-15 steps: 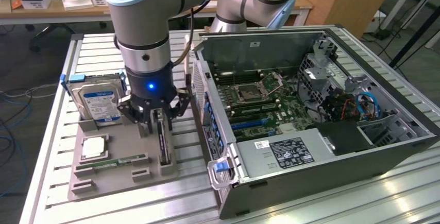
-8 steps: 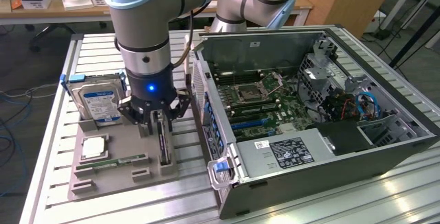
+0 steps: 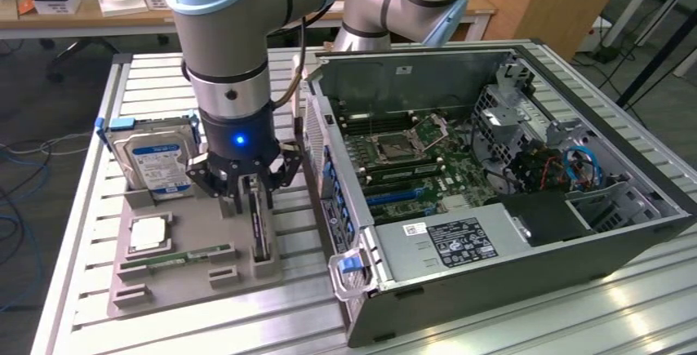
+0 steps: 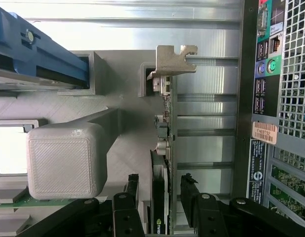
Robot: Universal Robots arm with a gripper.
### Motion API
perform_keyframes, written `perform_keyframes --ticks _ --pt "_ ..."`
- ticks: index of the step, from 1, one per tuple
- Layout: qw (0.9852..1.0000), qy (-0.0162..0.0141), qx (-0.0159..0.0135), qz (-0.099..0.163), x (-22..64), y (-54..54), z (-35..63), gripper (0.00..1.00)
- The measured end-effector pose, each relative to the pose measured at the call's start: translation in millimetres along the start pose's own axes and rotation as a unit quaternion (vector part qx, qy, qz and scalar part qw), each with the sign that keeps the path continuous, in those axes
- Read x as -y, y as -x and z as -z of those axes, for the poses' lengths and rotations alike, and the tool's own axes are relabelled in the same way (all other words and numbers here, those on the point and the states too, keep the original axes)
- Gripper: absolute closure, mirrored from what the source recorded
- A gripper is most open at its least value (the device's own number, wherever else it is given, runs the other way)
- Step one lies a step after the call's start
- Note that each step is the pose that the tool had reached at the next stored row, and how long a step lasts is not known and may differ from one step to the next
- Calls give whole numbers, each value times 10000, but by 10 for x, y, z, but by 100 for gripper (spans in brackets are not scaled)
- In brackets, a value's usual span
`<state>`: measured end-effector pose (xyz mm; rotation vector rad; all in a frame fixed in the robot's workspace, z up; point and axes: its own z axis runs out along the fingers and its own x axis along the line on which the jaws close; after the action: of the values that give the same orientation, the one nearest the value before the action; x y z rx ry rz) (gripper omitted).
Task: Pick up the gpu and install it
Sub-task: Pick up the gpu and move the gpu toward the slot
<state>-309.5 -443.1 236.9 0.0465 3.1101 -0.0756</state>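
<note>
The GPU has components that stick out along the board near the silver bracket, so the gripper will grab it across its flat black fan cover (image 4: 159, 205) next.
The gpu (image 3: 259, 226) stands on its edge in a slot of the grey holder tray (image 3: 185, 290) on the exterior view's left. The wrist view looks along the card's thin green edge (image 4: 168, 143), with the silver bracket (image 4: 173, 60) at its far end and the black fan face near the fingers. My gripper (image 3: 251, 196) (image 4: 161, 197) is lowered over the card and open. One black finger (image 4: 132, 195) stands on each side of the gpu, with small gaps showing between the fingers and the card.
The tray also holds a silver hard drive (image 3: 159, 163), a square chip (image 3: 147, 232) and a narrow green memory stick (image 3: 179, 259). The open computer case (image 3: 610, 232) lies just to the exterior view's right, motherboard (image 3: 425, 167) exposed. Its rear panel (image 4: 271, 98) is close beside the card.
</note>
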Motion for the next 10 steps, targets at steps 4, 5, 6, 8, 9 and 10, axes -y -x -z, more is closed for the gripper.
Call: perform_keyframes --ticks 4,5,6,8,9,10 --pt "10000 0 0 0 0 0 0 54" --pt "10000 0 0 0 0 0 0 54" --pt "10000 0 0 0 0 0 0 61" --pt "10000 0 0 0 0 0 0 61" --pt "10000 0 0 0 0 0 0 61" --pt "10000 0 0 0 0 0 0 62"
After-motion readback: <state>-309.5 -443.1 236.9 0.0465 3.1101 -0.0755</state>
